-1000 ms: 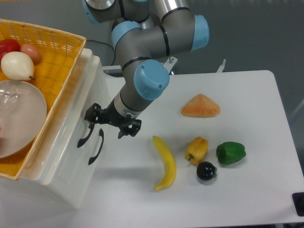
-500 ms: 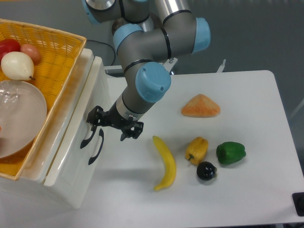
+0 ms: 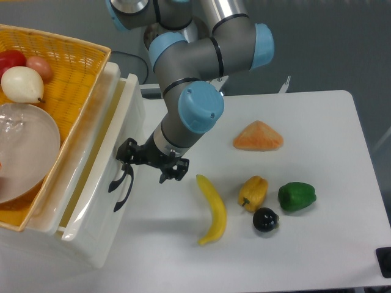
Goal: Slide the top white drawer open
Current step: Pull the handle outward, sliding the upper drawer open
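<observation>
My gripper already has one finger on the drawer's dark curved handle (image 3: 114,182), so it should pull the handle away from the cabinet next, to slide the top white drawer further open.
The top white drawer (image 3: 120,131) stands partly slid out of the white cabinet under the yellow basket, and a strip of its cream inside (image 3: 96,160) shows. Its dark curved handle (image 3: 114,182) is on the front panel. My gripper (image 3: 151,163) is right at that panel with its fingers spread. The left finger (image 3: 127,152) is hooked at the top of the handle; the other finger hangs free over the table. The lower white drawer (image 3: 101,244) with its own dark handle (image 3: 124,195) is closed.
A yellow wicker basket (image 3: 73,67) with fruit and a clear bowl sits on the cabinet. On the white table lie a banana (image 3: 212,209), a yellow pepper (image 3: 253,191), a green pepper (image 3: 297,196), a small dark fruit (image 3: 266,220) and an orange wedge (image 3: 258,136).
The gripper has moved right and slightly down, drawing the top drawer's front panel out from the cabinet; the cream inside now shows. The lower drawer has not moved.
</observation>
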Robot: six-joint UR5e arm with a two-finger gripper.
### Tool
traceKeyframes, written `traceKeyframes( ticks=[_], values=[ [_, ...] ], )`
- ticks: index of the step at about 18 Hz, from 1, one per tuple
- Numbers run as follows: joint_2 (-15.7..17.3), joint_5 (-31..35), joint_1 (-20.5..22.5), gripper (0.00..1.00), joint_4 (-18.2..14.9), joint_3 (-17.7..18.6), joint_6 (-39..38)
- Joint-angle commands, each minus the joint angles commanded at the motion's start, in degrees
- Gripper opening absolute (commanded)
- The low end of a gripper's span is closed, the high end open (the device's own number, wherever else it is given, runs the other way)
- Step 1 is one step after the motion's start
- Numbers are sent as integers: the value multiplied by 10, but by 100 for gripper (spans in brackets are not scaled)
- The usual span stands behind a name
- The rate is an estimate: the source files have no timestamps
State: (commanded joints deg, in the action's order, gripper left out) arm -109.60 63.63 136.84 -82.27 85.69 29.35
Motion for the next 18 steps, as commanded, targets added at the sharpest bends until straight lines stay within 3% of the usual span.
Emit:
traceKeyframes(
  ticks=[18],
  values=[
    [-14, -2, 48, 100, 2, -8, 36]
  ],
)
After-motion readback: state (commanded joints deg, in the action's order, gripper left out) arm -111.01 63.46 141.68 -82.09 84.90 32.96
